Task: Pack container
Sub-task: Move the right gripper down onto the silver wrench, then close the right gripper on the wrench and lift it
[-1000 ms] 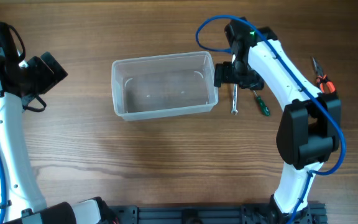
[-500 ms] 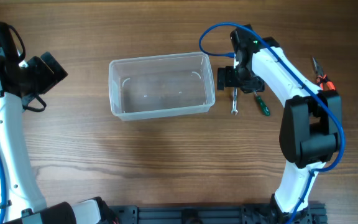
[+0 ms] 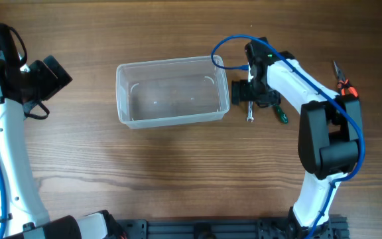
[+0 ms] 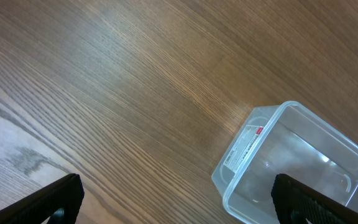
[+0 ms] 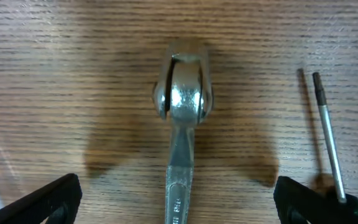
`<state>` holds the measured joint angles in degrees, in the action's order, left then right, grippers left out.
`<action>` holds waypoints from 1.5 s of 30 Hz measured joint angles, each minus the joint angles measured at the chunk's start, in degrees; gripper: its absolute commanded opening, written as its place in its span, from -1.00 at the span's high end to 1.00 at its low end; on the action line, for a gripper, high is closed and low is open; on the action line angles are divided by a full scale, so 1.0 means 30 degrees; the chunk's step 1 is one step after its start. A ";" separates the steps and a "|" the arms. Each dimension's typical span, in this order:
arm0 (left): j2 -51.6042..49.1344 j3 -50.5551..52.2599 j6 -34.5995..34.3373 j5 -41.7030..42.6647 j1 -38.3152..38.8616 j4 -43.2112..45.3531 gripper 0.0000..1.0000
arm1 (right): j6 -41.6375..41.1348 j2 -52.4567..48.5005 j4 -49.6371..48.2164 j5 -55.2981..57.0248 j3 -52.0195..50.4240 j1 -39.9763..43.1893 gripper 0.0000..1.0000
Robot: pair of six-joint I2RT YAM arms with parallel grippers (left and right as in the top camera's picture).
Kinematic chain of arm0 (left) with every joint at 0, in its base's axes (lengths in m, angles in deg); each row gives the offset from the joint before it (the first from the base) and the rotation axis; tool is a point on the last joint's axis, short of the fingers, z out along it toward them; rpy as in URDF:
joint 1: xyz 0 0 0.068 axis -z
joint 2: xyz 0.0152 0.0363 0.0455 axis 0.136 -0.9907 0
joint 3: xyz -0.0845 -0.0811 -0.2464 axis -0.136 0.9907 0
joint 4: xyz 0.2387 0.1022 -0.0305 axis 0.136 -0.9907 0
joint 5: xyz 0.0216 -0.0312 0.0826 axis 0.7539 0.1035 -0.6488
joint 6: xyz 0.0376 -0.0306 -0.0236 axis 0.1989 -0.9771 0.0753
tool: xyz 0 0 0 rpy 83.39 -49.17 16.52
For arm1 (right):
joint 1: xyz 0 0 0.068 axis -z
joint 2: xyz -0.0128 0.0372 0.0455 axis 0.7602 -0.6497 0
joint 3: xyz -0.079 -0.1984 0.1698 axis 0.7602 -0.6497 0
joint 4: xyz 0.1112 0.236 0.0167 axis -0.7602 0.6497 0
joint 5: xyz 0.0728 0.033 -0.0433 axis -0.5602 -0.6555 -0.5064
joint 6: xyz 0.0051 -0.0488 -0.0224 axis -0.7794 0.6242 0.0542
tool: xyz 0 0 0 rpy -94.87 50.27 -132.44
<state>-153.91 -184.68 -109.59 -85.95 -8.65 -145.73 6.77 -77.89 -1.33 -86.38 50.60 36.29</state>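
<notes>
The robot's right gripper should close on the wrench now: its fingers reach down beside the wrench's handle (image 3: 250, 107) (image 5: 178, 190) and meet their shadows on the table.
The clear plastic container (image 3: 171, 63) lies empty in the middle of the table. Its corner with a white label (image 4: 248, 144) also shows in the left wrist view. Just right of it a silver wrench (image 3: 249, 111) rests flat on the wood. My right gripper (image 3: 248, 93) hangs open directly above it. In the right wrist view the wrench (image 5: 182, 118) runs between my spread fingertips, with my right gripper (image 5: 179, 205) touching nothing. My left gripper (image 3: 53, 74) stays open at the far left, away from the tub, and in its own view the left gripper (image 4: 179, 202) is empty.
A green-handled screwdriver (image 3: 280, 113) lies just right of the wrench, its shaft (image 5: 325, 137) close to my right fingertip. Orange-handled pliers (image 3: 342, 83) lie at the far right beside the right arm. A blue cable (image 3: 221, 50) loops over the container's right end.
The container has slid a little to the left. My right gripper has come down and now sits over the wrench. The left arm has stayed still.
</notes>
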 measured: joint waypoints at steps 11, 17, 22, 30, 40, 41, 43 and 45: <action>0.0000 0.0007 0.0000 0.0000 0.0000 0.0000 -1.00 | 0.0226 0.0000 -0.0350 -0.0007 -0.0015 0.0000 0.07; 0.0000 0.0007 0.0000 0.0000 0.0000 0.0000 -0.99 | 0.0284 0.0000 -0.0350 -0.0007 -0.0015 0.0000 0.43; 0.0000 0.0000 -0.0007 0.0000 0.0000 0.0000 -1.00 | 0.0299 0.0000 -0.0350 -0.0007 -0.0015 0.0000 0.69; 0.0000 0.0000 0.0000 0.0000 0.0000 0.0000 -1.00 | 0.0277 0.0000 -0.0350 -0.0007 -0.0015 0.0000 0.89; 0.0000 0.0000 0.0000 0.0000 0.0000 0.0000 -1.00 | 0.0284 0.0000 -0.0357 -0.0007 -0.0015 0.0000 0.92; 0.0000 0.0000 0.0000 0.0000 0.0000 0.0000 -0.99 | 0.0284 0.0000 -0.0357 -0.0007 -0.0015 0.0000 0.91; 0.0000 0.0000 0.0000 0.0000 0.0000 0.0000 -1.00 | 0.0284 0.0000 -0.0357 -0.0007 -0.0015 0.0000 0.91; 0.0000 0.0000 0.0000 0.0000 0.0000 0.0000 -1.00 | 0.0284 0.0007 -0.0357 -0.0007 -0.0007 0.0000 0.92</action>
<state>-153.91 -184.68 -109.59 -85.95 -8.65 -145.73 7.62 -77.87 -2.40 -86.40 50.58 36.29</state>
